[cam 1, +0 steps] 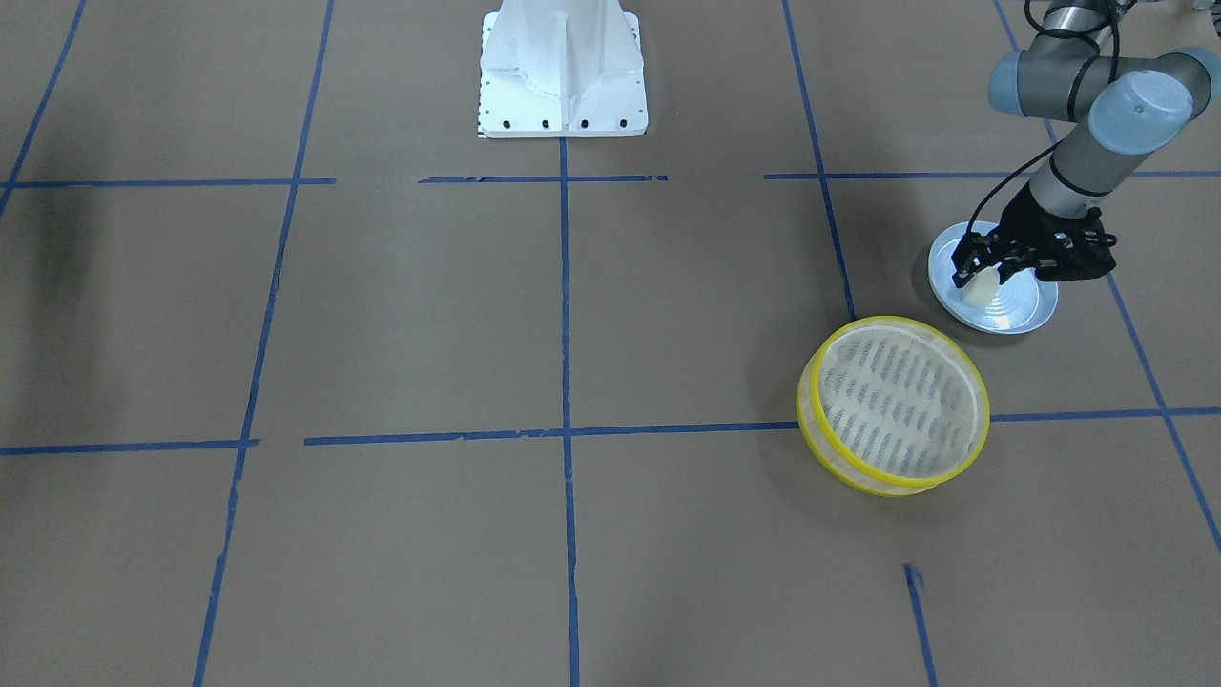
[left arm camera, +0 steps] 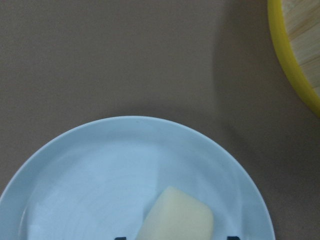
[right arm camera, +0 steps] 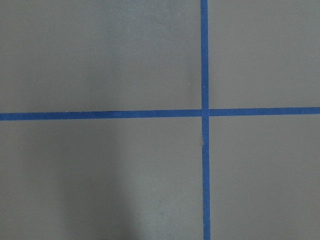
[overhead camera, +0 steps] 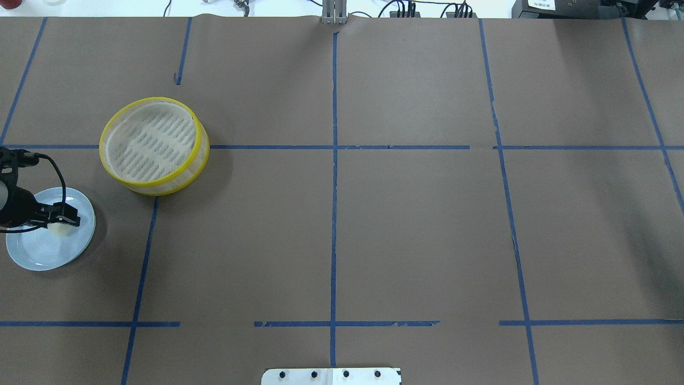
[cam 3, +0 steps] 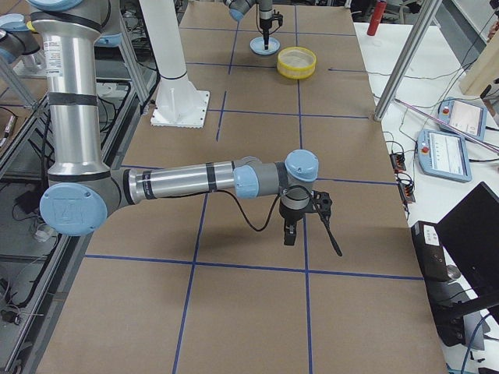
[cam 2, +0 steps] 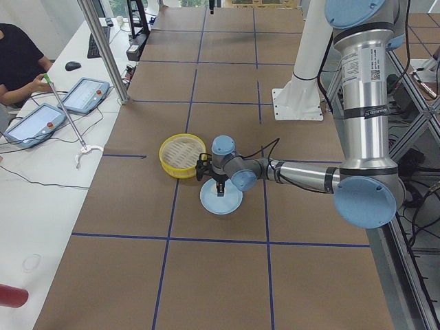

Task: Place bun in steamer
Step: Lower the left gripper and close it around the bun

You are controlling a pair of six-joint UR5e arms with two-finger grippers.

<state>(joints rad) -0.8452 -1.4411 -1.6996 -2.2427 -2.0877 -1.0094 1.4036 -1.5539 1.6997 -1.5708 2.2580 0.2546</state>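
I will next place the bun (cam 1: 980, 288) in the yellow-rimmed steamer (cam 1: 897, 405), and for that my left gripper will grab the bun by its opposite sides.
The cream-white bun (cam 1: 980, 288) lies on the pale blue plate (cam 1: 1025, 310). My left gripper (cam 1: 981, 277) is down over the plate, open, with a finger on each side of the bun. In the left wrist view the bun (left arm camera: 177, 217) sits low in the frame on the plate (left arm camera: 100, 170), with small gaps to both fingertips at the bottom edge. The yellow-rimmed steamer (cam 1: 897, 405) stands on the table just beside the plate, with nothing in it; it also shows in the overhead view (overhead camera: 154, 145). My right gripper (cam 3: 290, 234) hangs above bare table far away; I cannot tell whether it is open.
The white robot base (cam 1: 563, 67) is at the table's middle edge. Blue tape lines cross the brown table. An operator (cam 2: 17, 62) sits with tablets beyond the table's far side. The steamer's yellow rim (left arm camera: 290, 60) shows at the left wrist view's upper right.
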